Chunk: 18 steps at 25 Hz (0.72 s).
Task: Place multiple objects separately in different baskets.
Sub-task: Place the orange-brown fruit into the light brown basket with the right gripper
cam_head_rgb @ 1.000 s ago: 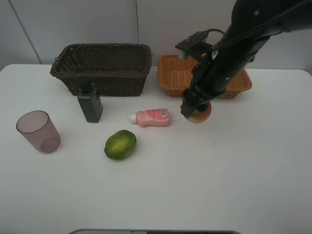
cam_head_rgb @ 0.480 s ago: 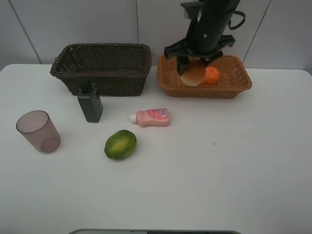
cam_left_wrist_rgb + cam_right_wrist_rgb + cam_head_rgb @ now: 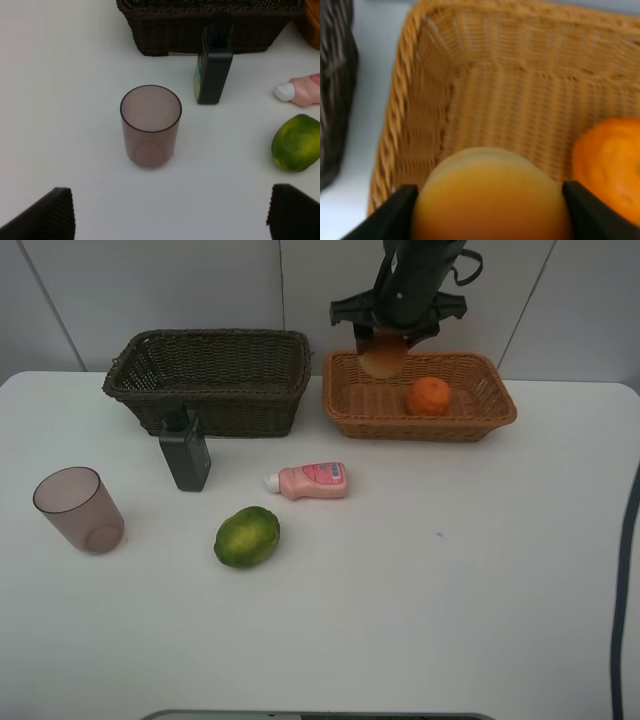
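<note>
The red-orange fruit hangs above the light tan basket's bottom, so my right gripper will hold it until it is lower.
My right gripper [image 3: 385, 338] is shut on the red-orange round fruit [image 3: 383, 357] [image 3: 490, 197] and holds it above the far left part of the light tan basket [image 3: 350, 412] [image 3: 405, 100]. An orange [image 3: 430, 395] [image 3: 607, 162] lies inside that basket. The dark brown basket [image 3: 210, 380] stands to its left. In front of it stand the dark green bottle [image 3: 185, 452] [image 3: 215, 67], the pink bottle [image 3: 310, 480] lying on its side, the green fruit [image 3: 246, 536] [image 3: 296, 142] and the purple-brown cup [image 3: 78, 510] [image 3: 150, 125]. My left gripper [image 3: 170, 215] is open over the table near the cup, its fingertips [image 3: 50, 215] apart.
The white table [image 3: 450, 570] runs wide in front and to the right. A pale wall stands right behind both baskets. A dark cable [image 3: 625, 580] hangs at the right edge of the high view.
My right gripper has lifted the red-orange fruit from the table by the tan basket and carried it up and back over that basket's far left side. The left arm has held still.
</note>
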Motion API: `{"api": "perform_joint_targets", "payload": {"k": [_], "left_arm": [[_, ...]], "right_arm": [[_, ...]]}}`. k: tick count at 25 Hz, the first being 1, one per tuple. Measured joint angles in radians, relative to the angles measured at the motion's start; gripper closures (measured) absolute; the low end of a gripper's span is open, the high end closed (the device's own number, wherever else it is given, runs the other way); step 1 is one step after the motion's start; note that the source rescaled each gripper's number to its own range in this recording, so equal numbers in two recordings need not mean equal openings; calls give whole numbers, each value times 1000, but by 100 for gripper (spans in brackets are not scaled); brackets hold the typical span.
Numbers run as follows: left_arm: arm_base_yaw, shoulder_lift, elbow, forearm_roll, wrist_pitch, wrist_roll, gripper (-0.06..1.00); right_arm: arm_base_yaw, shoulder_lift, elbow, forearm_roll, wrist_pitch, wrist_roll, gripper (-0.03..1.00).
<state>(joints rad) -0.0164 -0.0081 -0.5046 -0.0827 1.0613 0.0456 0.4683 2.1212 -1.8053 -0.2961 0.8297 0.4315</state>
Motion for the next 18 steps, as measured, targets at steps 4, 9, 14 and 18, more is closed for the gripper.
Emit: {"api": "perform_joint_targets", "payload": {"k": [4,9,14,18], "left_arm": [[0,0,0,0,0,0,-5],[0,0,0,0,0,0,-5],[0,0,0,0,0,0,-5],[0,0,0,0,0,0,-5]], "right_arm": [[0,33,-4,-8,-72,46,83],[-7,92,-4,-26,-117,54,83],[-21,146,-4,-58,-129,56,83],[-21,170,-4,-76,-129,56,83]]}}
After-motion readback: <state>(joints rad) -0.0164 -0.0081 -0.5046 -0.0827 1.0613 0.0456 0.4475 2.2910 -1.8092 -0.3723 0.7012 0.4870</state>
